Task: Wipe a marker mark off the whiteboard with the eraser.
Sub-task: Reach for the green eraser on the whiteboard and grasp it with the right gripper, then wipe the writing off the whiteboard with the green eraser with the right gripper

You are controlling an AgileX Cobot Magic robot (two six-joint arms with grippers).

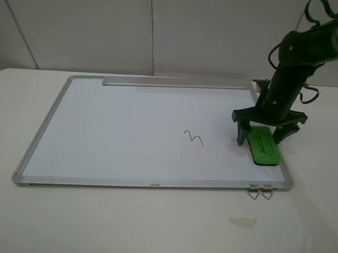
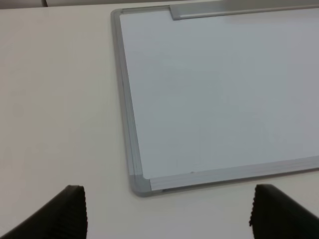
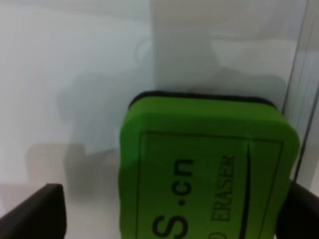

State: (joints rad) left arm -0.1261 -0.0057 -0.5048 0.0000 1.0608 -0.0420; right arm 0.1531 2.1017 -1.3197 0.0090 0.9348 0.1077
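Observation:
The green eraser fills the space between my fingers, so I should close my right gripper on it.
The whiteboard lies flat on the white table. The marker mark, a small black squiggle, sits right of the board's centre. The green eraser rests on the board's near right corner, dark lettering up. My right gripper stands open over the eraser's far end, one finger on each side. The right wrist view shows the eraser filling the gap between the dark fingertips. My left gripper is open and empty, off the board's corner. The left arm is out of the exterior view.
A pale tape scrap lies on the table in front of the board. Two metal clips stick out from the near right frame. The tray strip runs along the far edge. A wall stands behind the table.

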